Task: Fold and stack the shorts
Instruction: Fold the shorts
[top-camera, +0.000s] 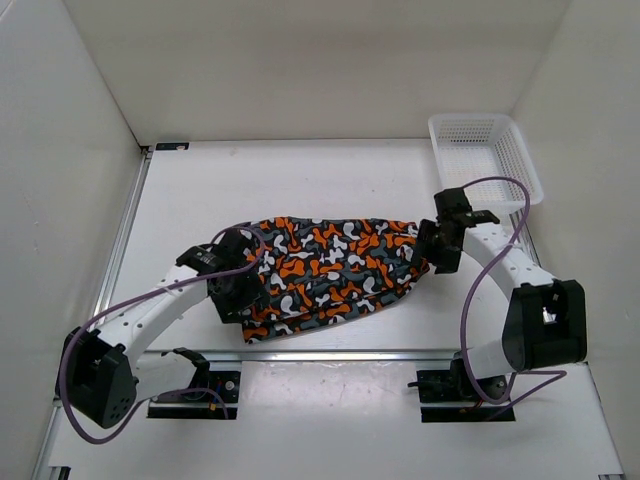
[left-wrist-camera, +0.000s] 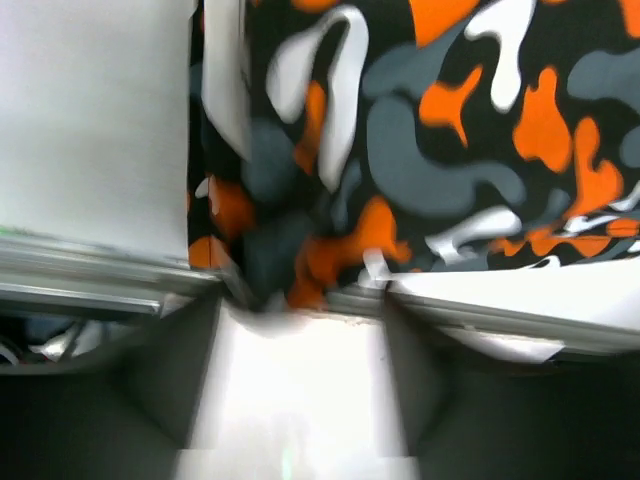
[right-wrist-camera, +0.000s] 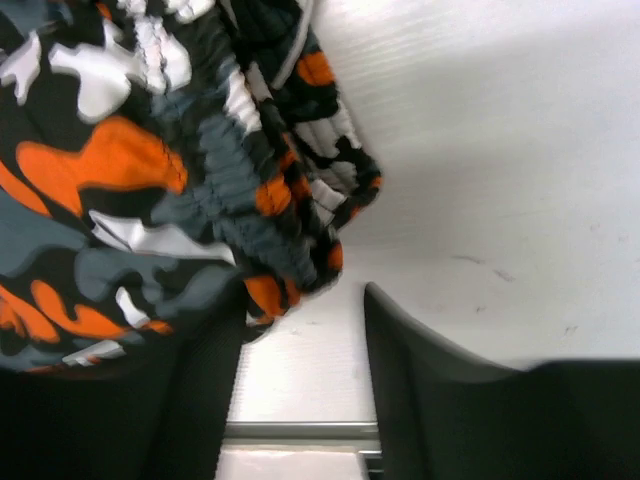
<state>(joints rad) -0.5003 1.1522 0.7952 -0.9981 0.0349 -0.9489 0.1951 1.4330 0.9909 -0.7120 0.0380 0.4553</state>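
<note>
My right gripper grabs the shorts by the near corner of the gathered waistband next, to fold that end of the shorts over toward the legs.
The shorts (top-camera: 330, 272), in an orange, black, grey and white blotch print, lie spread flat across the middle of the table. My left gripper (top-camera: 236, 278) sits at their left end. In the left wrist view its jaws (left-wrist-camera: 300, 305) are open, with bare table between them and the shorts' edge (left-wrist-camera: 420, 150) just ahead of the tips. My right gripper (top-camera: 438, 246) is at their right end. In the right wrist view it (right-wrist-camera: 302, 300) is open, and the gathered waistband (right-wrist-camera: 250, 200) touches the left finger (right-wrist-camera: 190, 390) without being clamped.
A white mesh basket (top-camera: 520, 165) stands at the back right corner. White walls enclose the table on three sides. A metal rail (top-camera: 330, 352) runs along the near edge, just in front of the shorts.
</note>
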